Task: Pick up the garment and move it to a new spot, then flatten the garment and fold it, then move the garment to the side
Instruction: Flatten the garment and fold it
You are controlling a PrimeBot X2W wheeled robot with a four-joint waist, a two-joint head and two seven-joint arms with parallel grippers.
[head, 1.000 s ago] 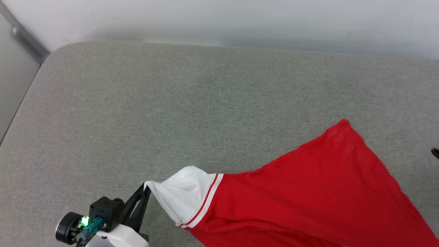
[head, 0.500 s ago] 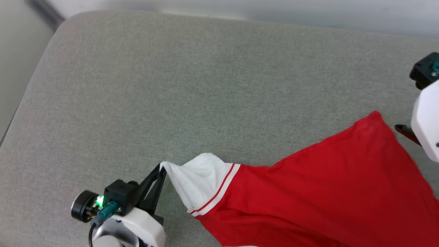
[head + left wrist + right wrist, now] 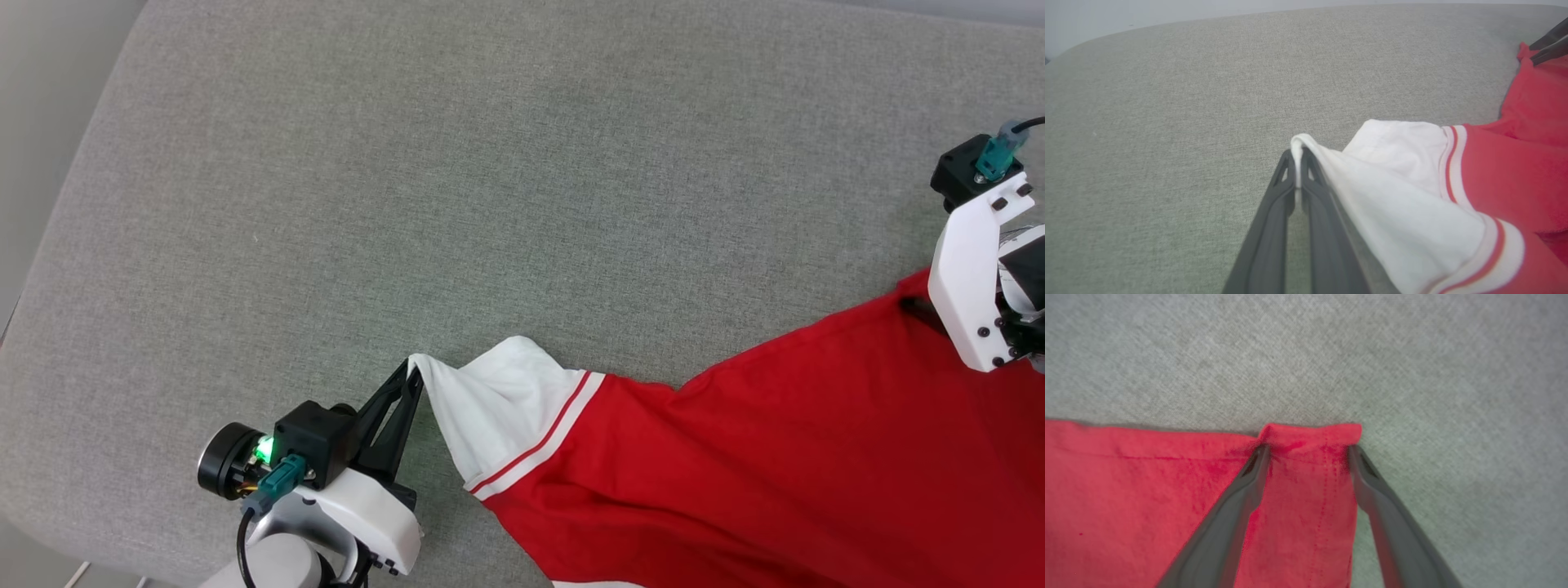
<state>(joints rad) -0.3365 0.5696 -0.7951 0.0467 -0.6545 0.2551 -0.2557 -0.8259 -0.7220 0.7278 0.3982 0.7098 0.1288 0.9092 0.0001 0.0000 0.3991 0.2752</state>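
Note:
My right gripper will next grab the red garment [image 3: 784, 451] by its hemmed corner [image 3: 913, 286] to spread it out flat.
The garment [image 3: 775, 457], red with a white sleeve [image 3: 498, 408] and red-and-white trim, lies spread over the lower right of the grey padded surface [image 3: 490, 204]. My left gripper [image 3: 412, 371] is shut on the tip of the white sleeve [image 3: 1392, 192], pinched between its fingertips [image 3: 1306, 163]. My right gripper [image 3: 1307, 451] is open, and its two fingertips press down on either side of the garment's far red corner [image 3: 1310, 435]. In the head view its white wrist [image 3: 971, 278] covers that corner. The garment's front print is hidden.
The grey surface's rounded left edge [image 3: 49, 245] drops to pale floor [image 3: 41, 98] on the left. A wide stretch of grey fabric lies beyond and left of the garment. My right gripper's fingers [image 3: 1549, 43] show at the top right of the left wrist view.
The head camera has tilted down, shifting the whole picture. My right arm has come in from the right, over the red corner. The left gripper keeps its hold on the sleeve.

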